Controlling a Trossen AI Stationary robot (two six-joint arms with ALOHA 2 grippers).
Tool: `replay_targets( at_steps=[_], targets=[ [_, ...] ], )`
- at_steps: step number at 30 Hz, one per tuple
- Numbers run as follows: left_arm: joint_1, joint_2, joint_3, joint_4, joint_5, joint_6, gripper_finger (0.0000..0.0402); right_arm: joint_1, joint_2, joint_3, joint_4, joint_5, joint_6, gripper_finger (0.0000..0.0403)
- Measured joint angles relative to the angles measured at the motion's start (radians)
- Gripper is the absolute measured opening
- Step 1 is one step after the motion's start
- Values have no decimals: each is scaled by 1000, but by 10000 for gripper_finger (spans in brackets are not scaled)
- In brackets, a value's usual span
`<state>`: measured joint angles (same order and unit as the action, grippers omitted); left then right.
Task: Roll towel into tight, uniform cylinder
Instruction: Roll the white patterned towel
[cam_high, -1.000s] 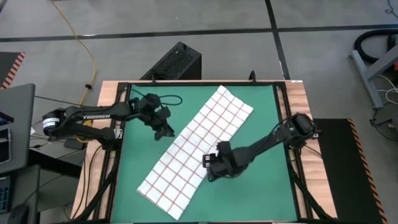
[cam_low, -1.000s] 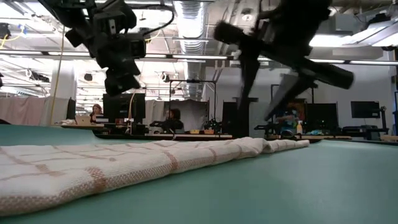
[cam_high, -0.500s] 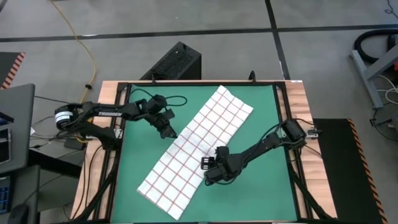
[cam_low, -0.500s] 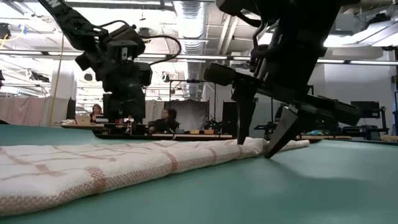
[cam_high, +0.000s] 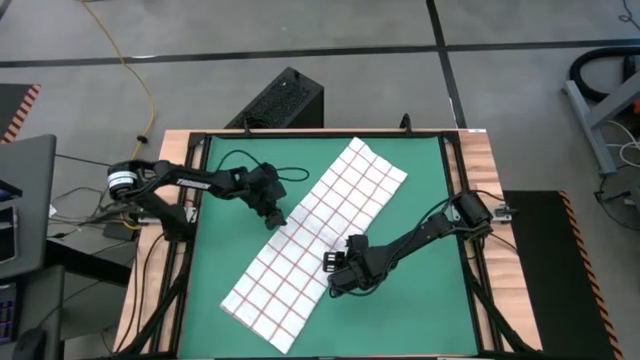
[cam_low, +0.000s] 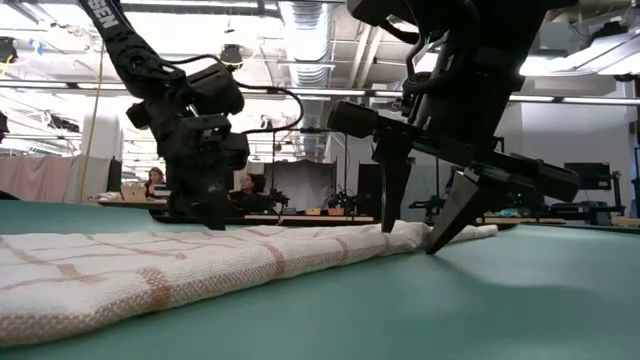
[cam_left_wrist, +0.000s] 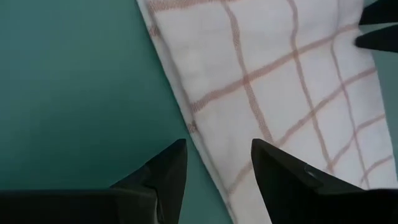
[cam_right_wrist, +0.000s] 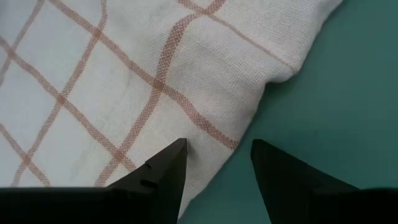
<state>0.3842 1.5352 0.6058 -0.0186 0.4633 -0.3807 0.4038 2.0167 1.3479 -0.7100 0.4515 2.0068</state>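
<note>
My right gripper is going to fold the towel (cam_high: 310, 230), and for that I should grab its long edge with it next.
The white towel with red-brown grid lines (cam_high: 315, 235) lies flat on the green mat (cam_high: 430, 200), slanting from near left to far right. My left gripper (cam_high: 277, 219) is open and low over the towel's left long edge (cam_left_wrist: 186, 112), with one finger over the mat and one over the cloth. My right gripper (cam_high: 334, 277) is open at the towel's right long edge (cam_right_wrist: 249, 118), also astride it, with one finger over the cloth and one over the mat. In the low view its fingertips (cam_low: 432, 246) reach down to mat level. My left gripper points down astride the towel's left long edge (cam_left_wrist: 194, 127); I cannot tell whether its fingertips touch the cloth. My right gripper points down astride the towel's right long edge (cam_right_wrist: 231, 144). One fingertip (cam_low: 385, 226) stands at the cloth and the other at the mat; the towel lies flat.
The mat is framed by a black rail and a wooden border (cam_high: 480, 150). A black cable (cam_high: 275, 160) loops over the mat's far left part. Bare mat lies right of the towel and at the near left.
My left gripper has moved toward the towel's left edge and come down close over it. My right gripper has come down to the towel's right edge, shifting slightly toward the near side, and then kept still. The towel has not moved.
</note>
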Motion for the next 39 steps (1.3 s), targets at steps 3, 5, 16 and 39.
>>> replay_targets(
  at_steps=[3,5,16,39],
  targets=[
    [1,17,0,27,2,-9,169,0,0,0,9,0,0,209],
    [1,24,1,52,0,-18,169,-2,0,-1,11,0,0,209],
    [7,145,4,175,63,-52,169,-49,0,-1,18,-21,-47,209],
    [-1,131,41,195,88,-84,2,-112,-20,2,21,-11,-226,6]
  ],
)
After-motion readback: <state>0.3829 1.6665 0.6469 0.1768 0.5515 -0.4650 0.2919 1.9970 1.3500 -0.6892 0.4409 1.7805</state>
